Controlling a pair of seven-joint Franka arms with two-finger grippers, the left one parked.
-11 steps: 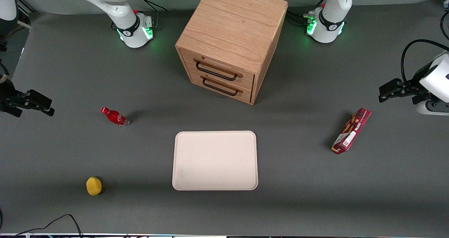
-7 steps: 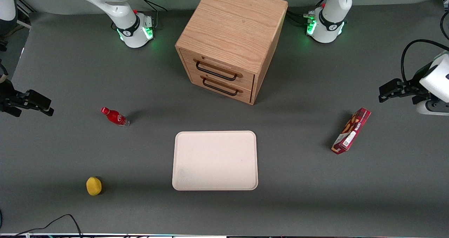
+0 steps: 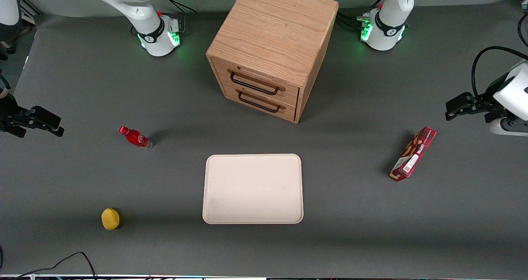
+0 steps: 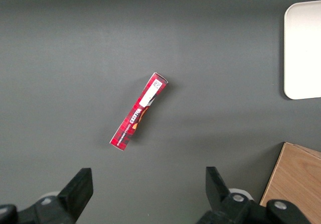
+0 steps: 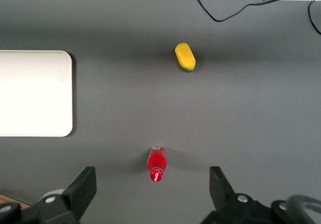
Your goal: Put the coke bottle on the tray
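Note:
My right gripper will next take hold of the coke bottle by its red cap end (image 3: 123,130) to put it on the tray (image 3: 252,188).
The coke bottle (image 3: 135,137), small and red with a red cap, stands on the grey table toward the working arm's end. The wrist view looks down on its cap and body (image 5: 157,162). The tray (image 3: 252,188) lies flat and bare at mid-table, nearer the front camera than the cabinet. It also shows in the right wrist view (image 5: 35,93). My right gripper (image 3: 55,125) hangs open and empty above the table's working-arm end, well apart from the bottle. In the wrist view the gripper (image 5: 153,194) has its fingers spread wide, with the bottle low below and between them.
A yellow lemon-like object (image 3: 110,219) lies nearer the front camera than the bottle. A wooden drawer cabinet (image 3: 272,49) stands farther back than the tray. A dark-red snack box (image 3: 413,153) lies toward the parked arm's end. Cables (image 3: 62,263) run along the front edge.

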